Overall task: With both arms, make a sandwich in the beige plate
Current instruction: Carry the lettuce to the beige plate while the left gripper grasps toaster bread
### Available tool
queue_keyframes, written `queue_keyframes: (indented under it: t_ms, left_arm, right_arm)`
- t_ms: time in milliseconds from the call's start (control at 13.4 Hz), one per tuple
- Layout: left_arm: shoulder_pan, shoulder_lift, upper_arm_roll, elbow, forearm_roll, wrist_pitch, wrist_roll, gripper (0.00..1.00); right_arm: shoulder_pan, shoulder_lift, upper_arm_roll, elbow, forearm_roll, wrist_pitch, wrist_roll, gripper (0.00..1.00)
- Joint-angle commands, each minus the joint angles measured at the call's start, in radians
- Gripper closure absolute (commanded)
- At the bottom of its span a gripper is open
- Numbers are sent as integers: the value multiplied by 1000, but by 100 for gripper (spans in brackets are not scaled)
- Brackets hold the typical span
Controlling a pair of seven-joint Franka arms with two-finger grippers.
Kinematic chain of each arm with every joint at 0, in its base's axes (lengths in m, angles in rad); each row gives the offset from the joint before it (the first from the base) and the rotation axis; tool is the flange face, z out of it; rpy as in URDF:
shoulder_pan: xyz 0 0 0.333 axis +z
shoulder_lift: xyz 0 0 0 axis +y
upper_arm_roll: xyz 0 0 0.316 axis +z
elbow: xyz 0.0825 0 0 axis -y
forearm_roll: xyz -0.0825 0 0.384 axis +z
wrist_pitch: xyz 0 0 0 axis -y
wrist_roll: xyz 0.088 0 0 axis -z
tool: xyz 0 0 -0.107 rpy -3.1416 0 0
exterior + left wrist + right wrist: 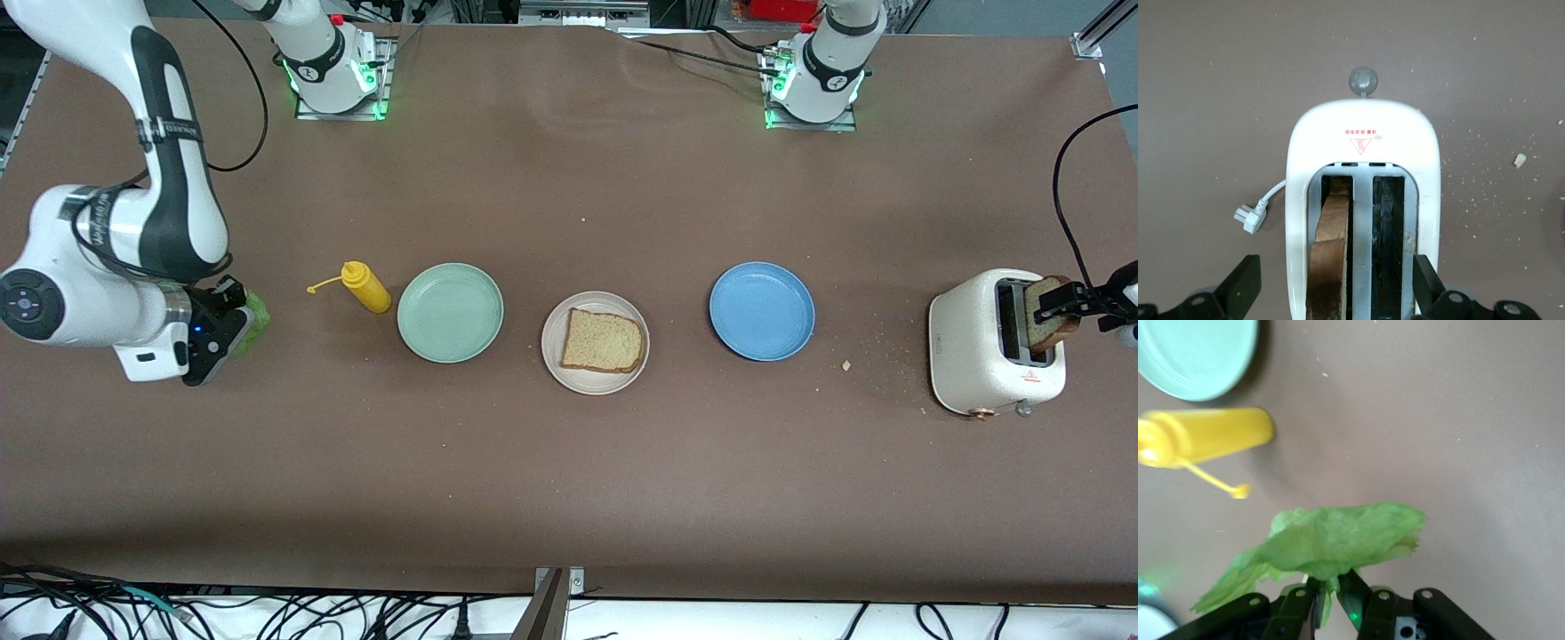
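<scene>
My left gripper picks up the toaster's bread slice by its crust edge next, to top the sandwich on the beige plate (594, 383).
The beige plate (594, 383) sits mid-table with one brown bread slice (603, 340) lying flat on it. A second bread slice (1049, 313) stands in a slot of the white toaster (982, 347); it also shows in the left wrist view (1331, 247). My left gripper (1062, 300) hangs over the toaster, open, its fingers (1239, 288) spread wide either side of the bread slice in the slot. My right gripper (227, 311) is shut on a ruffled green lettuce leaf (256, 316), held above the table at the right arm's end. The right wrist view shows the leaf (1338, 540) pinched in that gripper (1333, 593).
A yellow squeeze bottle (366, 286) lies beside the mint-green plate (450, 312), between the lettuce and the beige plate. A blue plate (762, 310) sits between the beige plate and the toaster. Crumbs (846, 364) lie near the toaster, and its plug (1248, 217) lies beside it.
</scene>
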Motion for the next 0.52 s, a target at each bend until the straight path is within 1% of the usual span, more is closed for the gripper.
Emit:
queue_keyframes:
  t_ms: [0,75,149,224,299,448]
  left_arm:
    - [20,-20,-13,-26,30,12,20,32]
    - [23,-20,-13,-26,31,11,21,69]
    - [26,-18,-13,-26,31,9,30,98]
    - [27,-18,-12,-26,31,9,53,100]
    - [37,-18,-12,-25,31,9,76,100]
    - [40,-18,-12,-21,31,9,115,100]
  right_arm:
    - [58,8,1,122,-8,-179,147,100]
    - [95,10,6,126,9,-188,162,100]
    - [136,10,9,126,38,-185,176,100]
    - [187,14,9,126,69,-178,231,100]
    - [239,19,9,126,72,-168,292,100]
    - [357,45,11,128,74,-69,386,100]
